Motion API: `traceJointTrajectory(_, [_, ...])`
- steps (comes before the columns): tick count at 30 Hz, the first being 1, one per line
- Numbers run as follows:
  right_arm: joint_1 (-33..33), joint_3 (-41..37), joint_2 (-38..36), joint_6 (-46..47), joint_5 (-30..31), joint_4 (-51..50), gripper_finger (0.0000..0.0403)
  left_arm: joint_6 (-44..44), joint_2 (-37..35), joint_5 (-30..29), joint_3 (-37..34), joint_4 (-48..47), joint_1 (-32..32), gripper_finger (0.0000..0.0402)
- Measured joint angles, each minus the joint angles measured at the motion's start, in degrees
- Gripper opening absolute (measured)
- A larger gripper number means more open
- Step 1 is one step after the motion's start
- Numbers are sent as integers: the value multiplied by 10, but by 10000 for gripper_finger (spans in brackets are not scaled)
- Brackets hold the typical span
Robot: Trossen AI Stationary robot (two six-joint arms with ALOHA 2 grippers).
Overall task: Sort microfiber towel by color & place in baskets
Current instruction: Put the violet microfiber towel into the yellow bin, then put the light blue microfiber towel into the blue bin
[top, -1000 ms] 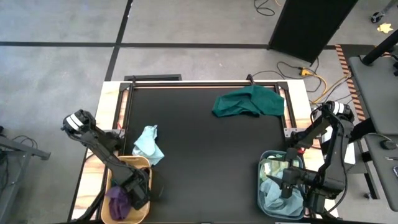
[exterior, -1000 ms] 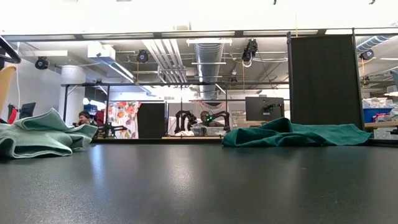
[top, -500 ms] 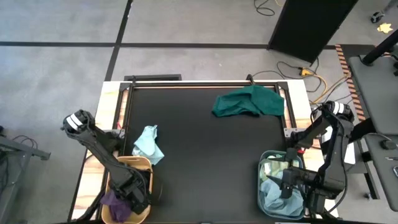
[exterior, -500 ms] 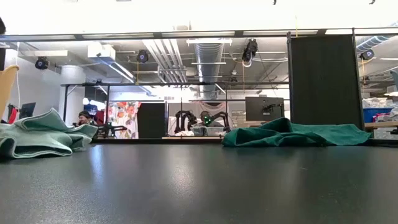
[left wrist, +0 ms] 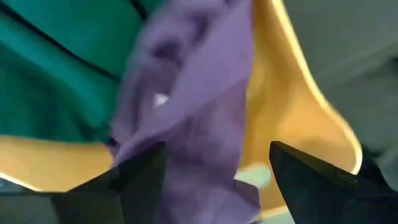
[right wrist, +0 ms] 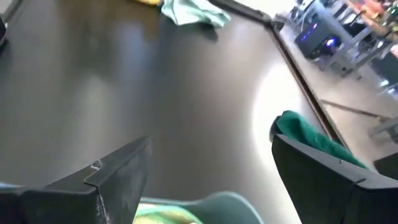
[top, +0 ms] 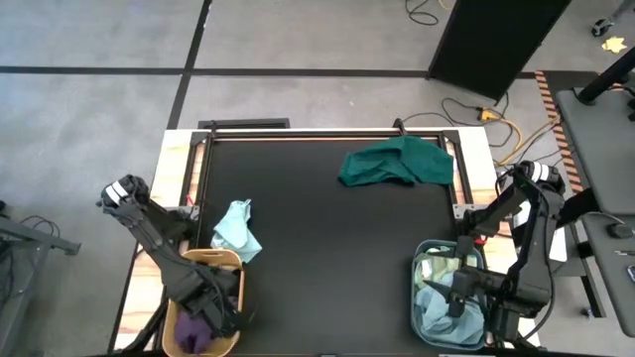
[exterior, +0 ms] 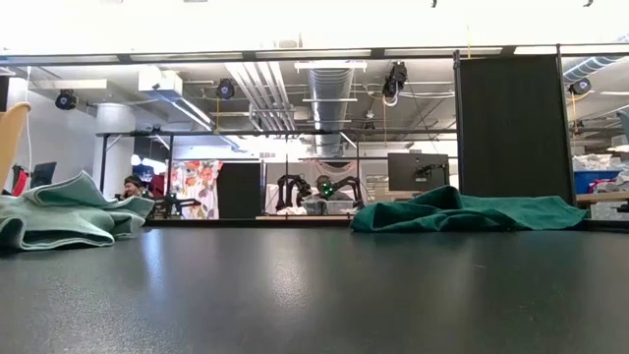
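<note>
The light blue towel is next for my left gripper, which will grab it by a crumpled fold [top: 236, 228] to sort blue towels into the grey-blue basket.
My left gripper [left wrist: 214, 186] is open, pointing down into the orange-yellow basket [top: 230, 266] at the near left. Its fingers stand apart above a purple towel [left wrist: 186, 112], which lies in the basket beside a dark green one [left wrist: 56, 68]. A light blue towel [top: 238, 230] lies crumpled on the table by that basket's far rim. A dark green towel [top: 397, 162] lies at the far right. My right gripper [right wrist: 224, 174] hangs open over the grey-blue basket [top: 425, 260], which holds light blue and pale yellow-green cloths.
The middle of the black table [top: 327, 248] is bare. Bare wooden strips run along the table's left [top: 179, 169] and right [top: 476, 159] sides. Cables [top: 496, 119] lie on the floor beyond the far right corner. In the low view, a room with desks lies behind the table.
My left arm has drawn toward the table's near edge, with its gripper staying over the orange-yellow basket. The purple towel now lies lower in the basket, nearer its near end.
</note>
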Motion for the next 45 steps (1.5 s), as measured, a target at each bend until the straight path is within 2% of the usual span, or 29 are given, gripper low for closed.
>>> traceJointTrajectory(4, [0, 3, 0, -6, 11, 0, 325, -5, 0, -94, 44, -120, 0, 276])
traceJointTrajectory(8, [0, 3, 0, -7, 11, 1, 325, -1, -1, -125, 83, -264, 0, 272])
traceJointTrajectory(10, [0, 3, 0, -8, 11, 2, 325, 3, -5, -161, 86, -270, 0, 268])
traceJointTrajectory(12, [0, 3, 0, -10, 12, 2, 325, 7, -10, -246, 80, -259, 3, 263])
traceJointTrajectory(16, [0, 3, 0, -31, 19, 3, 325, -1, -11, -452, 67, -268, 35, 251])
traceJointTrajectory(17, [0, 4, 0, -38, 19, 5, 325, 6, -11, -489, 61, -268, 50, 248])
traceJointTrajectory(19, [0, 9, 0, -50, 19, 9, 325, 31, -11, -520, 49, -266, 91, 240])
traceJointTrajectory(23, [0, 18, -1, -55, 16, 10, 325, 129, -11, -520, 25, -238, 193, 226])
traceJointTrajectory(25, [0, 17, -1, -51, 12, 10, 325, 196, -11, -496, 11, -200, 246, 221])
traceJointTrajectory(29, [0, 0, 0, -34, -41, 12, 325, 298, -11, -367, -32, -113, 352, 221])
traceJointTrajectory(33, [0, -14, 0, -6, -48, 11, 325, 357, -10, -268, -82, -76, 434, 221])
traceJointTrajectory(38, [0, -16, 1, 7, -61, 14, 325, 379, -10, -214, -140, -73, 493, 221])
traceJointTrajectory(45, [0, -17, 1, -12, -60, 14, 325, 376, -10, -151, -231, 3, 503, 222])
